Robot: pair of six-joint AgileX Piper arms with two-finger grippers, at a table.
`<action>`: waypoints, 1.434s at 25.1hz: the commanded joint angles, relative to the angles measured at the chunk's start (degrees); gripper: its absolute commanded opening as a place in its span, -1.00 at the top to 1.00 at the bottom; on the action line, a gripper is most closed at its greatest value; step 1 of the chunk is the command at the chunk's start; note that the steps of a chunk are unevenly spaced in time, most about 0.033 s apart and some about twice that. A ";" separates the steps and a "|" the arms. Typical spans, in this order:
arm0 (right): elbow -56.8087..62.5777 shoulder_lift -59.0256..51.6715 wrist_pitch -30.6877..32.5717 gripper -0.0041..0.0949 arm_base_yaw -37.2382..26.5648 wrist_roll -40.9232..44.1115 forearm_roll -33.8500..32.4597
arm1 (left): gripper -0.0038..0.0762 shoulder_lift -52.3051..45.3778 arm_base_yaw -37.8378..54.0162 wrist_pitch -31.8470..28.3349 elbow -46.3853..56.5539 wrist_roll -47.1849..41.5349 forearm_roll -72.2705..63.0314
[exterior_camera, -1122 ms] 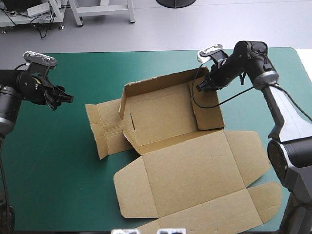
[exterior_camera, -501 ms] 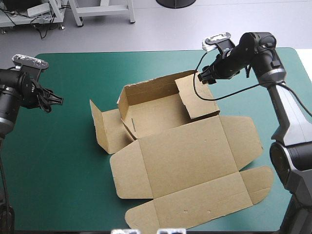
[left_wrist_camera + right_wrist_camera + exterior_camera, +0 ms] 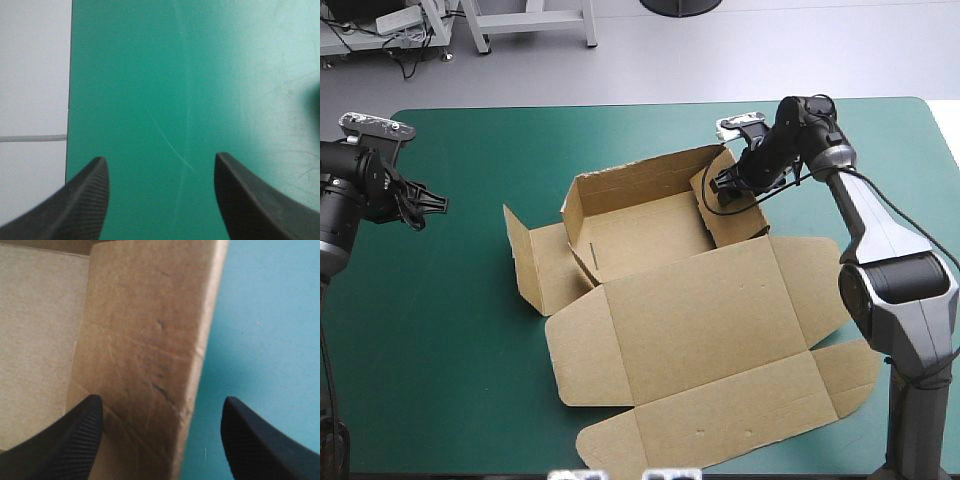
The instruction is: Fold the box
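I should next use my right gripper to take the box's folded side [image 3: 170, 350] between my fingers, because the open box spreads wider than my fingers can reach.
The brown box [image 3: 640, 225] lies mid-table as an open tray, its far and left walls raised. Its lid [image 3: 710, 330] lies flat toward the near edge, and a side flap [image 3: 532, 262] stands up on the left. My right gripper [image 3: 722, 190] hangs open over the box's right wall [image 3: 740, 218]. In the right wrist view that wall [image 3: 150, 340] stands between the spread black fingers [image 3: 65, 440] of the right gripper [image 3: 160, 440], held by neither. My left gripper [image 3: 438, 203] is far to the left of the box. It stands open [image 3: 160, 200] over bare teal-green cover.
The table's left edge [image 3: 69, 100] runs close beside my left gripper, with pale floor beyond it. Teal-green cover [image 3: 440, 330] stretches between the box and the left edge. The lid's outer flaps [image 3: 850, 375] reach near the table's near edge.
The right gripper let go of the right wall, rose off the far corner, then came back down over that wall. The box's lid slid a little farther away, while the far wall stayed about where it was. The left arm drew back left.
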 commanded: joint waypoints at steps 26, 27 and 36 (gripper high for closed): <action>-4.03 -28.38 0.67 0.95 -15.71 -9.98 31.17 | -0.20 -1.65 0.01 -4.95 -1.65 -7.79 8.91; -3.68 -29.23 0.67 0.95 -17.52 -10.41 33.56 | -0.20 -1.65 0.13 -5.25 -1.65 -9.04 9.54; -2.86 -32.31 0.67 0.95 -24.83 -12.98 43.08 | -0.20 -1.65 8.68 -11.34 -1.65 -0.71 -17.20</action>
